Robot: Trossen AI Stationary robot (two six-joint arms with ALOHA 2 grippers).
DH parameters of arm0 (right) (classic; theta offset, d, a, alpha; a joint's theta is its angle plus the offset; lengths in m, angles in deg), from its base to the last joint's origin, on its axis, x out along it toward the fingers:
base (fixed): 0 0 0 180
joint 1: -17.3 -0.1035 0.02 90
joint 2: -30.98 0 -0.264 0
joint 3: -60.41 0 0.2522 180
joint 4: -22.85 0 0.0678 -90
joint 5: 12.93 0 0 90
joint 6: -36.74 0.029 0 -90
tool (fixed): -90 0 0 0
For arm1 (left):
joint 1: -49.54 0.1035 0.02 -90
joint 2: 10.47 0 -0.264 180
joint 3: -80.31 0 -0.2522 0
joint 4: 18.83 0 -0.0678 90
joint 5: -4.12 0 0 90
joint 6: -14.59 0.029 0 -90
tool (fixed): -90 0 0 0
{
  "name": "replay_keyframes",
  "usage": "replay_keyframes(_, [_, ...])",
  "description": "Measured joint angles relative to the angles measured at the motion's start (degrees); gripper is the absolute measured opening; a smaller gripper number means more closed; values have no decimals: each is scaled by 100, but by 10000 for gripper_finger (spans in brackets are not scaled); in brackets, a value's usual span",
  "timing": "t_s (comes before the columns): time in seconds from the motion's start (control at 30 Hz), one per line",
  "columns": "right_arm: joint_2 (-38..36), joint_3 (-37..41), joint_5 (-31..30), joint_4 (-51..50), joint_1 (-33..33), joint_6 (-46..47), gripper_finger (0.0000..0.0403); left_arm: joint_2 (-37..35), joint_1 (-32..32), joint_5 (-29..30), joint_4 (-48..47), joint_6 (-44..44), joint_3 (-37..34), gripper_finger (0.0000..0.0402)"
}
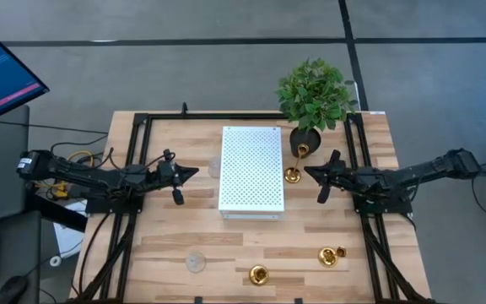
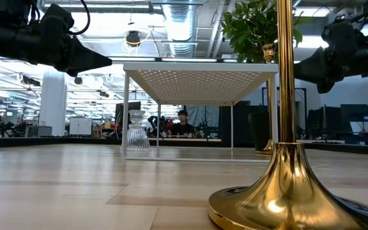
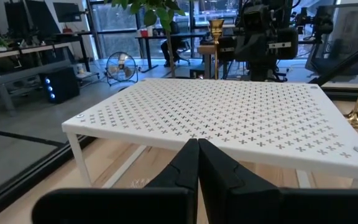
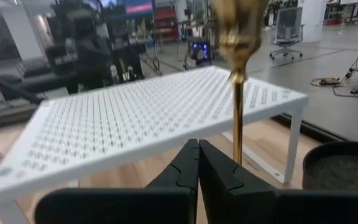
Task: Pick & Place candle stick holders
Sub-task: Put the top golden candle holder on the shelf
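The right gripper grips the tall gold holder by its slim stem [image 1: 297,163] next, to place it on the white perforated shelf [image 1: 251,169].
A tall gold holder [image 1: 293,174] stands on its round base beside the white perforated shelf's [image 1: 251,169] right side. Its stem [image 4: 237,118] rises just past my right gripper [image 1: 306,171], which is shut and empty. My left gripper [image 1: 195,173] is shut and empty, off the shelf's left side and pointing at it [image 3: 197,142]. Two more gold holders [image 1: 259,274] [image 1: 328,256] stand near the front edge. One clear glass holder [image 1: 196,262] stands at the front left. Another [image 2: 137,134] stands by the shelf's left side.
A green plant in a black pot [image 1: 313,101] stands at the far right, close behind the tall holder. Black frame rails [image 1: 133,169] run along both table sides. Bare wood [image 1: 251,241] lies between the shelf and the front holders.
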Motion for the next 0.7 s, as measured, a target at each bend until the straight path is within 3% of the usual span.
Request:
replay_keyframes(0.4, [764, -4, -84, 345, 24, -2, 11, 0, -2, 0, -11, -2, 0, 8])
replay_keyframes(0.7, [1125, -4, -172, 341, 24, -2, 142, 0, -1, 0, -16, -4, 0, 8])
